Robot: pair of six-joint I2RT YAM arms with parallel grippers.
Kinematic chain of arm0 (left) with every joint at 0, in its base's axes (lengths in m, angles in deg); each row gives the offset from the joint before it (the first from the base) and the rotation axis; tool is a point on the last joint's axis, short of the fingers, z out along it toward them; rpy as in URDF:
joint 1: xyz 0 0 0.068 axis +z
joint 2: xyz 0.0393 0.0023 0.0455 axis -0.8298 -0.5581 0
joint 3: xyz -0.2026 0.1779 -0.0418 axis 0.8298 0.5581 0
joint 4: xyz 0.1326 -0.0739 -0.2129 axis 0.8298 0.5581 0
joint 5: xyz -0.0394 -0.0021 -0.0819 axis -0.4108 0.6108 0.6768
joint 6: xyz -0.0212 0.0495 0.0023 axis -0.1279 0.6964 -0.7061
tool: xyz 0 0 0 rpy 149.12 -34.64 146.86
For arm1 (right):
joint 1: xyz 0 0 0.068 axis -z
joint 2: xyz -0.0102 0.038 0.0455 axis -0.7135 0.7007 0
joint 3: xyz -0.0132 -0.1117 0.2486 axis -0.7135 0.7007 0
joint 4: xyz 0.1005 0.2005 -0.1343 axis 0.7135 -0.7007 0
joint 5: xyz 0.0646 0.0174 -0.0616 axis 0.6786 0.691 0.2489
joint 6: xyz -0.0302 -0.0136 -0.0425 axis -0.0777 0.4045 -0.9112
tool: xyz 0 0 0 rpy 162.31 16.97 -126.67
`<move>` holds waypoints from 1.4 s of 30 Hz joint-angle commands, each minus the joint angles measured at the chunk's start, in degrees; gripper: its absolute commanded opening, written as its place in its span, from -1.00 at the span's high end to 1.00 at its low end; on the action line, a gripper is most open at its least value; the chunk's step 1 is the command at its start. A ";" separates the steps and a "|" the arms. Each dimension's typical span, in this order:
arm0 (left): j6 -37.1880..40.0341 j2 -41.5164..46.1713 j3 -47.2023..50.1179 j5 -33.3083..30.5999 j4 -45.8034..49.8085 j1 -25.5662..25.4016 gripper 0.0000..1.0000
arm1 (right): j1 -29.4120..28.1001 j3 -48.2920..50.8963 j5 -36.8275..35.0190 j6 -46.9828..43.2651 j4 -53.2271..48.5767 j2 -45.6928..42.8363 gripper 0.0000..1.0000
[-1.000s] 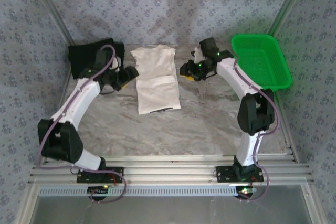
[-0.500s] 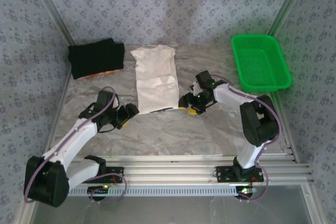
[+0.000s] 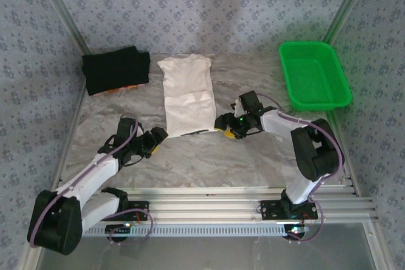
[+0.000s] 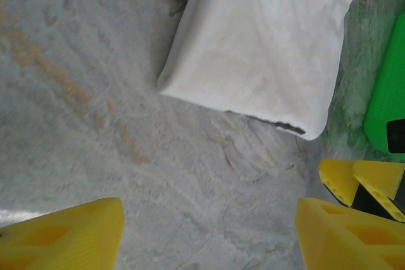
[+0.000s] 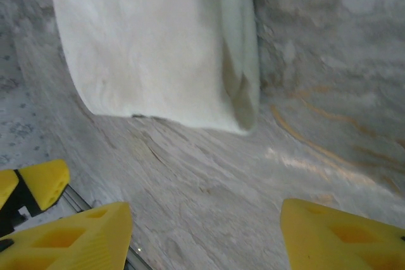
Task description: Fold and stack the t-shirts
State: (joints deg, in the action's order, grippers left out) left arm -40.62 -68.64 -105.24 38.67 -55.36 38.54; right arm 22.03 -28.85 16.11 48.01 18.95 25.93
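Observation:
My left gripper grabs the cream-white t-shirt (image 3: 187, 98) by its near hem corner (image 3: 169, 135) next, opposite my right gripper's hem corner, to fold the hem evenly over it.
The cream-white t-shirt (image 3: 187, 98) lies mid-table as a long narrow strip, its near hem towards me. Its near end also appears in the left wrist view (image 4: 266, 49) and the right wrist view (image 5: 158, 42). The black t-shirt (image 3: 116, 69) sits folded at the back left, an orange bit (image 3: 130, 86) at its near edge. My left gripper (image 3: 158, 134) (image 4: 209, 238) is open low over bare table, just off the cream shirt's near left corner. My right gripper (image 3: 223, 124) (image 5: 205, 238) is open too, just off the near right corner, holding nothing.
A green mesh basket (image 3: 314, 74) stands at the back right. Patterned walls close in the back and both sides. Bare marbled table (image 3: 209, 162) runs from the cream shirt's hem to the rails at the near edge.
Both arms have come back from the cream shirt's middle to its near hem and lowered. The cream shirt and the black one lie as before.

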 commanded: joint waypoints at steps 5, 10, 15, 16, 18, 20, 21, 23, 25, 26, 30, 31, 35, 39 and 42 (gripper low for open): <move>-1.26 -9.28 -3.45 1.97 -9.29 0.27 -0.39 | 0.15 -3.26 2.40 3.13 4.73 5.23 -0.29; -1.96 -14.60 -4.04 0.88 -12.29 0.19 -0.36 | -0.41 -4.73 2.57 3.52 5.16 7.65 -0.26; -2.47 -18.74 -5.44 0.61 -14.83 0.23 -0.31 | -0.68 -5.67 2.55 3.87 5.28 9.47 -0.23; -2.73 -19.52 -5.53 0.68 -15.81 0.23 -0.30 | -0.68 -5.98 2.62 3.87 5.12 9.70 -0.23; -3.52 -21.14 -5.83 0.74 -17.73 0.14 -0.28 | -0.73 -6.42 2.75 3.87 4.99 10.26 -0.22; -3.49 -22.61 -6.62 0.71 -18.29 0.07 -0.26 | -0.79 -6.77 2.75 3.78 4.70 10.69 -0.21; -3.47 -23.32 -7.00 0.77 -18.74 0.05 -0.24 | -0.77 -7.03 2.75 3.87 4.69 10.88 -0.20; -3.62 -24.60 -7.56 1.16 -19.28 0.05 -0.18 | -0.85 -7.43 2.86 3.96 4.58 11.37 -0.19; -3.11 -25.63 -8.36 1.38 -18.21 -0.08 -0.15 | -1.02 -7.91 2.84 3.99 4.45 11.87 -0.19; -2.84 -25.99 -8.60 1.30 -17.54 -0.13 -0.13 | -1.12 -8.11 2.79 4.00 4.37 12.16 -0.18; -3.03 -27.15 -8.18 1.28 -16.96 -0.30 -0.01 | -1.60 -8.47 2.44 4.61 4.73 13.04 -0.14; -3.13 -27.35 -8.20 1.21 -16.94 -0.41 0.02 | -1.72 -8.59 2.36 4.83 4.87 13.24 -0.13; -2.88 -28.68 -8.99 1.03 -16.05 -1.04 0.26 | -2.42 -9.54 2.10 5.67 4.93 14.20 0.01; -2.34 -30.27 -10.45 1.29 -14.81 -1.35 0.70 | -2.22 -9.57 1.69 7.45 4.75 14.43 0.35; -0.82 -30.11 -12.25 1.02 -11.04 -1.36 0.92 | -2.08 -9.27 1.07 6.92 3.17 13.63 0.73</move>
State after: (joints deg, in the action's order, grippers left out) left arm -43.26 -98.80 -115.01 39.37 -69.93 37.53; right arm 19.91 -37.38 17.49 54.53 23.94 39.77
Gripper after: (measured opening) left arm 0.058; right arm 0.166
